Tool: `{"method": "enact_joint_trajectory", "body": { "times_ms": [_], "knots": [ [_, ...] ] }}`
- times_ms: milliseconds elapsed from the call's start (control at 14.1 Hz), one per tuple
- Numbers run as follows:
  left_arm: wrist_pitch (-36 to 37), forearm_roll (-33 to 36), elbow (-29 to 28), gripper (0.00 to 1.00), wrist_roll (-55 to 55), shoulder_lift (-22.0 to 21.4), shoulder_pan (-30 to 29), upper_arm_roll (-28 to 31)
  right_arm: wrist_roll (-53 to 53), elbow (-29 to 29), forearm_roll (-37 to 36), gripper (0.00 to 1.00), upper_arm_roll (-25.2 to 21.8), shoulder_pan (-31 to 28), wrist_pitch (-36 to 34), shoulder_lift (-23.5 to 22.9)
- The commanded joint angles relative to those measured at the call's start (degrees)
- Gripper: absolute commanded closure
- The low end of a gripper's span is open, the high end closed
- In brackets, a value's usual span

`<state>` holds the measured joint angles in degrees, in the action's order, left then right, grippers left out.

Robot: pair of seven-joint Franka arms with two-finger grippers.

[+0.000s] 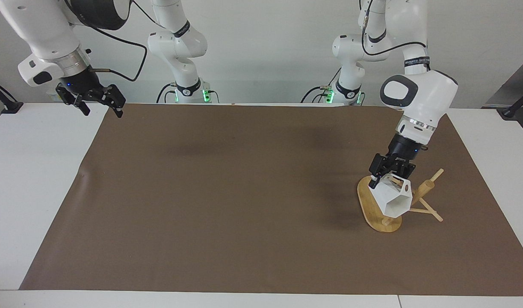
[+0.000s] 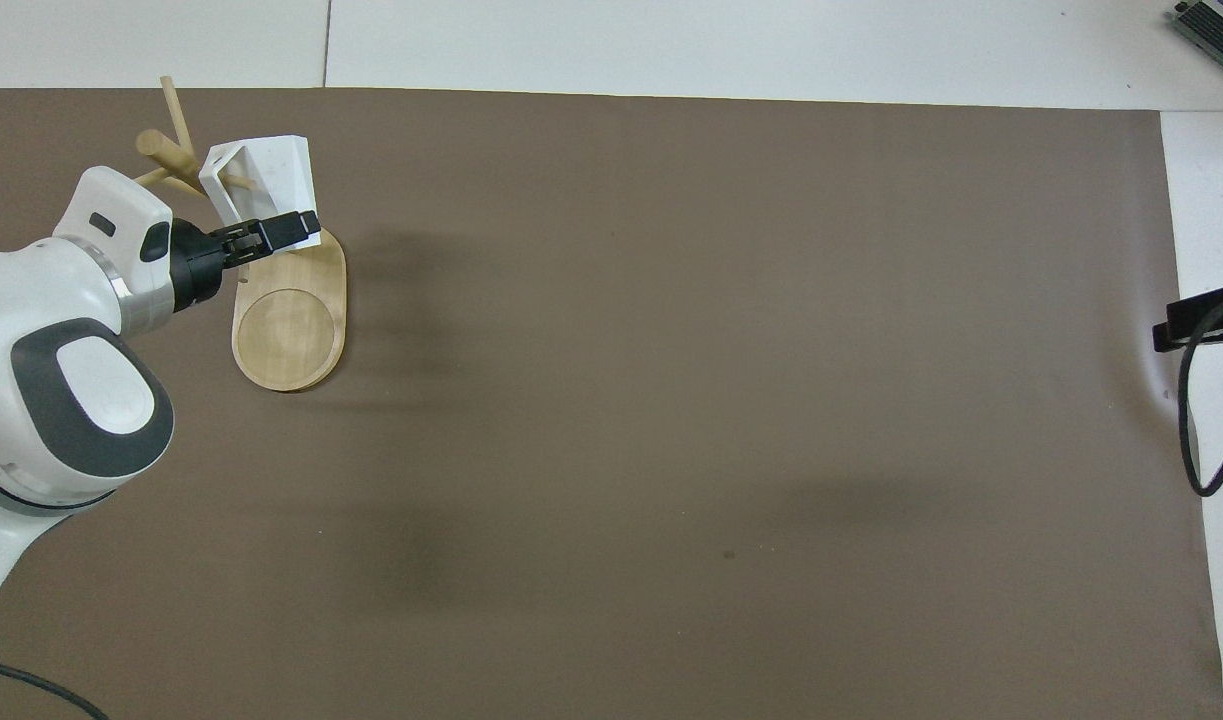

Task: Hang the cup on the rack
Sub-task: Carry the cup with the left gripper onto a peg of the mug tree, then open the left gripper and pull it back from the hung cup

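The cup would hang by its handle around the thin peg in the overhead view, so my left gripper should open now.
The white faceted cup (image 1: 394, 202) hangs tilted over the bamboo rack (image 1: 374, 209), its open mouth turned away from the robots. My left gripper (image 1: 387, 177) is shut on the cup's wall by its base. The cup's blocky handle lies against the rack's post and pegs (image 1: 427, 186), and a thin peg shows through the handle. From above, the cup (image 2: 269, 172) covers the post's foot, with the left gripper (image 2: 289, 228) over the oval base (image 2: 289, 325). My right gripper (image 1: 99, 102) waits open in the air at the right arm's end.
A brown mat (image 1: 244, 192) covers most of the white table (image 1: 26, 179). The rack stands on it at the left arm's end. A black cable (image 2: 1196, 420) hangs by the right gripper (image 2: 1201, 312) at the mat's edge.
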<state>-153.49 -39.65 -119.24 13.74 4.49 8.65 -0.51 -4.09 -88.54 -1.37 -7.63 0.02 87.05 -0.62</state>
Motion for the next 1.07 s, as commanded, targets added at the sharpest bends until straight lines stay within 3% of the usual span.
{"method": "enact_joint_trajectory", "body": {
  "times_ms": [0, 71, 213, 284, 498, 782, 996],
  "knots": [
    [1.0, 1.1, 1.4, 1.00, -1.3, 0.8, -0.2, 0.1, 0.6, -1.7, 0.8, 0.00, 0.5, 0.7, 0.0, 1.4],
    [1.2, 1.1, 1.5, 1.00, -1.3, 0.8, -0.2, 0.1, 0.6, -1.7, 0.8, 0.00, 0.6, 0.9, 0.0, 1.4],
    [1.6, 1.1, 1.5, 0.77, -1.3, 0.8, -0.2, 0.1, 0.6, -1.7, 0.8, 0.00, 0.6, 0.9, 0.0, 1.4],
    [1.7, 1.1, 1.6, 0.01, -1.2, 0.8, -0.1, 0.1, 0.7, -1.7, 0.8, 0.00, 0.6, 0.7, 0.0, 1.4],
    [3.7, 2.7, 2.9, 0.00, -0.7, 0.9, -0.6, 0.1, 0.7, -1.7, 0.8, 0.00, 0.6, 0.4, 0.0, 1.4],
    [17.0, 11.2, 9.5, 0.00, -1.3, 0.8, -3.5, 0.2, 0.6, -1.7, 0.8, 0.00, 0.6, 0.4, 0.0, 1.4],
    [24.4, 17.7, 10.2, 0.00, -1.3, -1.6, -3.6, 1.9, 0.6, -1.7, 0.8, 0.00, 0.6, 0.4, 0.0, 1.4]
  ]
}}
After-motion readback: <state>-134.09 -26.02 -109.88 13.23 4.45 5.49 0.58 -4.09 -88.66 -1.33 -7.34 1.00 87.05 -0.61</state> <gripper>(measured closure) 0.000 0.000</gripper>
